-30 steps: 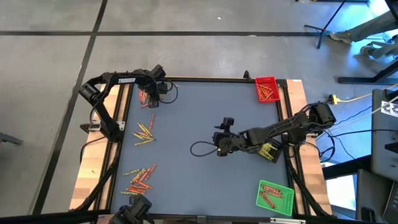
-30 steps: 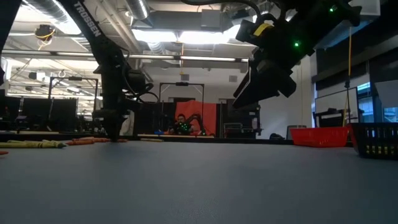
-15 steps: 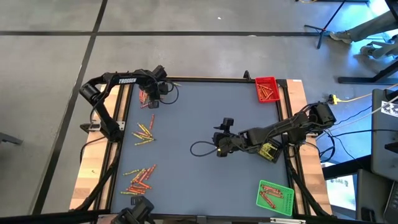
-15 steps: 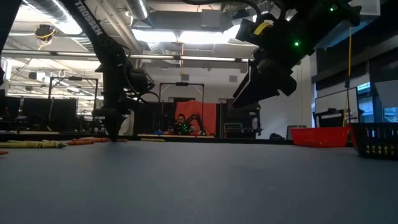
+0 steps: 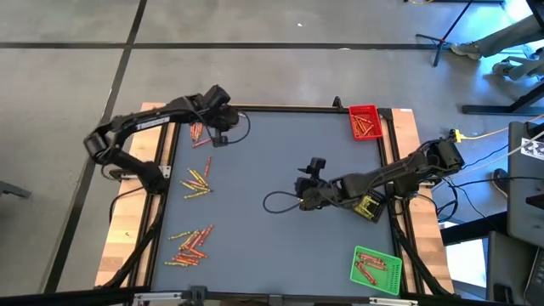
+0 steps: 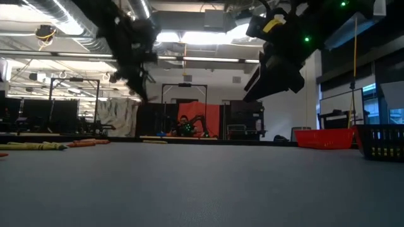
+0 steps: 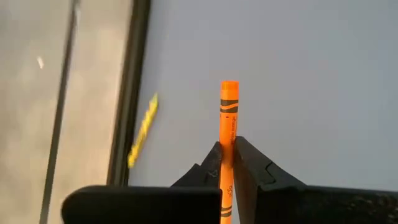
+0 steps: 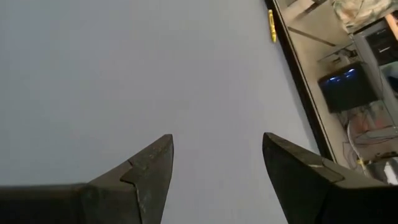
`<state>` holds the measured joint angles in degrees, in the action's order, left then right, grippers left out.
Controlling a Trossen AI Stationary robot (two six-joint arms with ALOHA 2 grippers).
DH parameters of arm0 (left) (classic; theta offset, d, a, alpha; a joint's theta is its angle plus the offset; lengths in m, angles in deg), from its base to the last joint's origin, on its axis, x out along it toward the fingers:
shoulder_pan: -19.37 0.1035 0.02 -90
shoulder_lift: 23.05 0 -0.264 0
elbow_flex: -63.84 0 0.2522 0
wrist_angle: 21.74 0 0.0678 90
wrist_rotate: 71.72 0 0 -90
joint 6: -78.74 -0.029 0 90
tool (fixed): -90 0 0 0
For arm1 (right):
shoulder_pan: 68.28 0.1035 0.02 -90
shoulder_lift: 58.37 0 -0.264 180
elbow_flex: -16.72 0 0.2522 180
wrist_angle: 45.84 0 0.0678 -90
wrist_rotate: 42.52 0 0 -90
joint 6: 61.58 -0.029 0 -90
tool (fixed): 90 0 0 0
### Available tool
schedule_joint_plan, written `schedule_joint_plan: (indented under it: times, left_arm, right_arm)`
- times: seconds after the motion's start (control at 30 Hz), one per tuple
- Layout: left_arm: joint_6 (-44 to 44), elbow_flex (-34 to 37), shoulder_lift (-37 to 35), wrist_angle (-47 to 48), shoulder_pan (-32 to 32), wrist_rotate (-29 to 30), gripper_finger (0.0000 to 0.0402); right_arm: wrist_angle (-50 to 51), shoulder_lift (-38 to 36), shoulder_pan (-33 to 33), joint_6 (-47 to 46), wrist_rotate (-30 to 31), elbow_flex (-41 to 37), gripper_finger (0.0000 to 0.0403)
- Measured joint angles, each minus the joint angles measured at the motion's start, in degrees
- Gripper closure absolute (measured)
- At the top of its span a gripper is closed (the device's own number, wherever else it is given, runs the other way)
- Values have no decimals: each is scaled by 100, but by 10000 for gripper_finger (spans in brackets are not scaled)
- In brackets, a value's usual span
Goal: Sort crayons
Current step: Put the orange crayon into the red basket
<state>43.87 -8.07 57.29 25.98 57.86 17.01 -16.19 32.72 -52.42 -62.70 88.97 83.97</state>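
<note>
The right gripper grabs the orange crayon's wrapped body near its pointed tip next, to sort the crayon into the red tray (image 5: 365, 123).
My left gripper (image 7: 228, 144) hangs above the table's far left corner (image 5: 223, 127), shut on one orange crayon (image 7: 228, 115). In the low view it is high over the tabletop (image 6: 142, 91). Loose crayons lie flat on the mat in three heaps along the left side: red and orange ones (image 5: 201, 134) at the far end, yellow ones (image 5: 197, 180) in the middle, orange and red ones (image 5: 191, 245) at the near end. My right gripper (image 8: 217, 149) stands open over the middle of the table (image 5: 304, 194), with nothing between its fingers. My left gripper pinches the orange crayon between its two fingers, around the wrapped shaft (image 7: 227, 149). The crayon lies along the fingers, and its free end (image 7: 229, 87) sticks out well past the fingertips. The fingers slant downward. The crayon is lifted clear of the table.
A red tray (image 5: 364, 121) with crayons sits at the far right corner, a green tray (image 5: 375, 269) with crayons at the near right, a black tray (image 6: 382, 142) on the right in the low view. A single yellow crayon (image 7: 143, 130) lies by the table's edge.
My left gripper has risen from the far-left heap of crayons, where its tips were at the mat, to well above the table and has tipped closer to level. It now carries the orange crayon clear of the mat.
</note>
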Motion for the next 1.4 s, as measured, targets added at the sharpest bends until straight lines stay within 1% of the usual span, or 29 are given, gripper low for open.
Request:
schedule_joint_plan:
  times: [0.07, 0.2, 0.27, 0.33, 0.4, 0.5, 0.53, 0.57, 0.67, 0.73, 0.8, 0.9, 1.0, 1.07, 1.1, 1.2, 1.27, 1.33, 1.4]
  left_arm:
    - [173, 0, -228, -223, -230, -128, 401]
    - [412, 1, -445, -518, -723, -192, 401]
    - [560, 146, -550, -1019, -974, -345, 401]
    - [676, 451, -626, -1641, -1217, -460, 401]
    - [828, 842, -636, -2447, -1486, -450, 401]
    - [1042, 1463, -623, -3803, -1873, -447, 401]
    - [1079, 1668, -606, -4362, -1998, -453, 401]
    - [1103, 1888, -596, -4840, -2122, -475, 401]
    - [1234, 2456, -490, -6461, -2462, -724, 401]
    - [1332, 2711, -447, -7328, -2645, -864, 401]
    - [1374, 2898, -383, -7907, -2813, -880, 401]
    - [1381, 2914, -278, -8212, -2974, -848, 401]
    - [1495, 2911, -198, -8295, -3082, -798, 401]
    - [1526, 2913, -57, -8269, -3130, -773, 401]
    - [1525, 2914, 55, -8429, -3151, -735, 401]
    - [1678, 2908, 440, -9287, -3181, -701, 401]
    - [1961, 2835, 700, -9742, -3210, -712, 401]
    - [2129, 2728, 860, -9820, -3269, -724, 401]
    - [2127, 2635, 992, -9687, -3332, -718, 401]
  right_arm:
    - [40, 0, -9, 28, 15, -16, 160]
    - [-362, -23, -185, 258, -4, -405, 160]
    - [-658, -103, -336, 302, -19, -643, 160]
    - [-972, -254, -493, 317, -124, -862, 160]
    - [-1226, -409, -655, 331, -326, -1091, 160]
    - [-2111, -711, -883, 579, -720, -1504, 160]
    - [-2617, -778, -965, 676, -897, -1674, 160]
    - [-3141, -814, -1063, 792, -1141, -1839, 160]
    - [-4303, -823, -1386, 907, -1907, -2301, 160]
    - [-4898, -778, -1567, 830, -2284, -2463, 160]
    - [-5196, -760, -1674, 712, -2616, -2558, 160]
    - [-5538, -657, -1700, 642, -3013, -2545, 160]
    - [-5901, -491, -1696, 700, -3217, -2427, 160]
    - [-6033, -357, -1701, 783, -3212, -2320, 160]
    - [-6084, -285, -1703, 820, -3212, -2254, 160]
    - [-6074, -115, -1696, 846, -3223, -2012, 160]
    - [-6065, -17, -1661, 876, -3412, -1899, 160]
    - [-6065, 78, -1648, 1030, -3651, -1801, 160]
    - [-6060, 101, -1567, 1058, -3770, -1717, 160]
